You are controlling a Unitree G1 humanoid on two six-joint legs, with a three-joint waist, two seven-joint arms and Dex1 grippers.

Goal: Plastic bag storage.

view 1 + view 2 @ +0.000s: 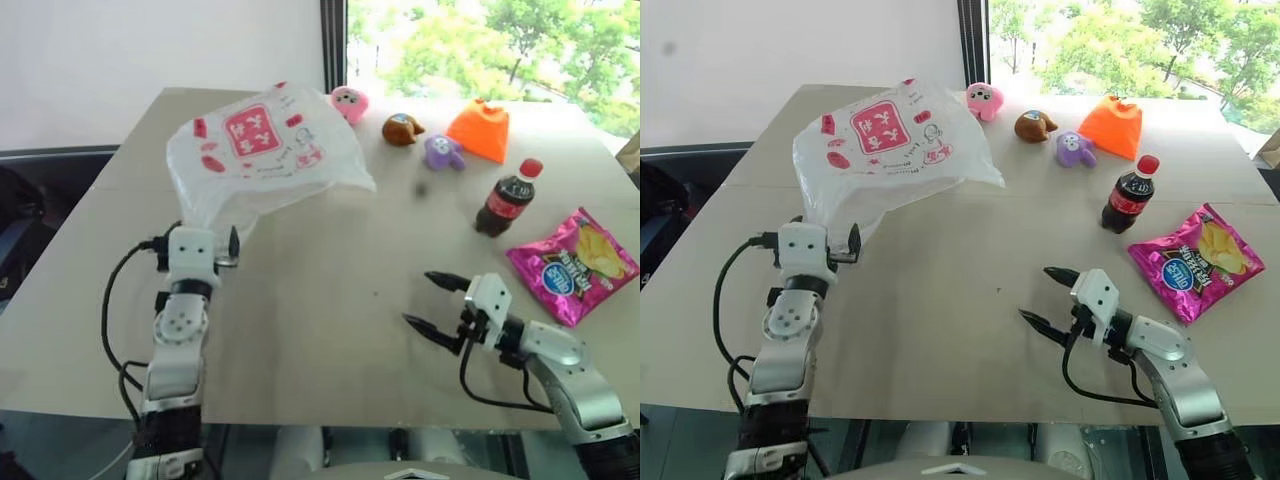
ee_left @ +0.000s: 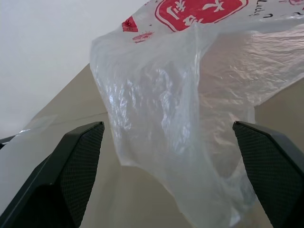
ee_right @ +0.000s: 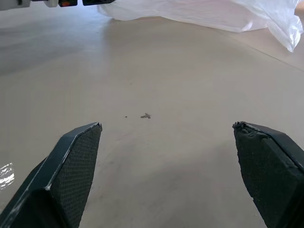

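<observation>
My left gripper grabs the plastic bag [image 1: 258,160] by its narrow crinkled end [image 1: 212,222] next, since that loose film gathers upright while the bag's puffed body spreads wide and slack.
The plastic bag [image 1: 258,160], translucent white with a red square logo and small red prints, lies puffed up on the far left of the table [image 1: 330,300]. My left gripper [image 1: 205,233] is at the bag's near edge and stands open. In the left wrist view the crinkly near end of the plastic bag [image 2: 161,114] hangs between the left gripper's [image 2: 167,126] wide-apart fingers [image 2: 71,161], unpinched. My right gripper [image 1: 418,298] is open over bare table at the near right, pointing left, well apart from the bag. Between the right gripper's [image 3: 166,126] fingers there is nothing.
Along the far edge sit a pink toy [image 1: 349,102], a brown toy [image 1: 402,129], a purple toy [image 1: 442,152] and an orange pouch [image 1: 480,130]. A cola bottle [image 1: 507,198] stands at the right, with a magenta chip packet [image 1: 572,265] lying nearer, beside my right arm.
</observation>
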